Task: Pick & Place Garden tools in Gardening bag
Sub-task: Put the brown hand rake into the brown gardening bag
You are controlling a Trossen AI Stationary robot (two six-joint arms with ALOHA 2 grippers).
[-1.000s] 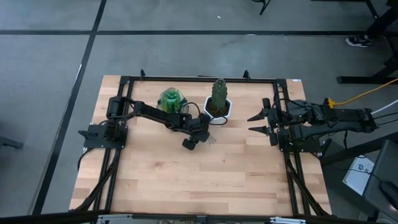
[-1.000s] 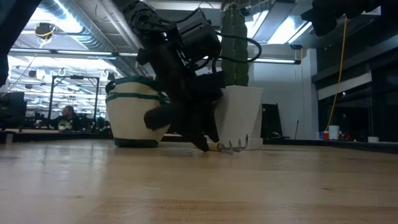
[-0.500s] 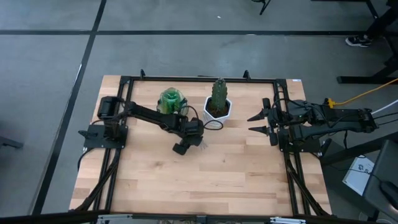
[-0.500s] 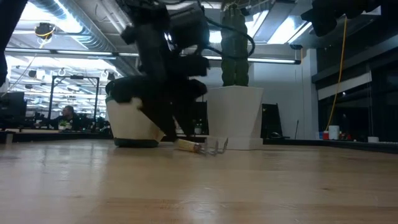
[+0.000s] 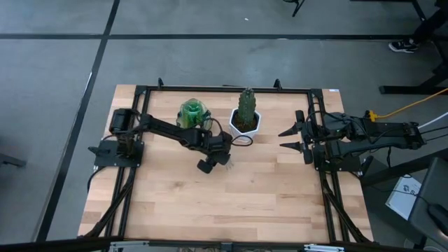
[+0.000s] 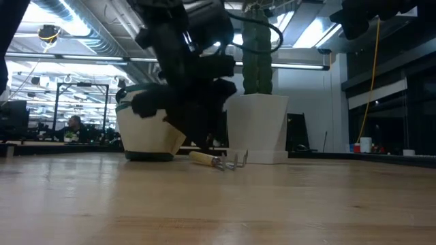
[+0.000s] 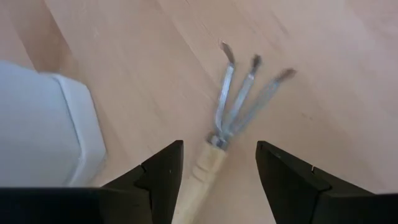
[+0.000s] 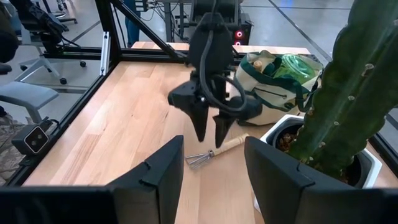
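My left gripper grabs the hand fork by its wooden handle just below the metal collar (image 7: 206, 165) next, to pack the fork into the gardening bag.
The hand fork (image 7: 239, 99), with a light wooden handle and three metal tines, lies flat on the table beside the white pot; it also shows in the low view (image 6: 216, 161) and the right wrist view (image 8: 221, 149). My left gripper (image 7: 217, 183) is open, pointing down just above the fork's handle with a finger on either side, touching nothing; it also shows in the high view (image 5: 208, 162). The beige gardening bag (image 5: 192, 114) stands at the far side with the green spray bottle (image 8: 292, 65) in it. My right gripper (image 5: 290, 138) is open and empty at the table's right. The trowel and shears do not show.
A green cactus (image 5: 246, 105) in a white hexagonal pot (image 6: 257, 129) stands right of the bag, close to the fork. The black frame rail (image 5: 224, 88) runs around the table. Bare wood lies toward the near edge (image 5: 224, 203).
My left gripper has gone toward the table's left and a little toward the near edge, away from the white pot, and the fork has slid along with it. The gripper has then risen slightly, and the fork lies flat on the table below it.
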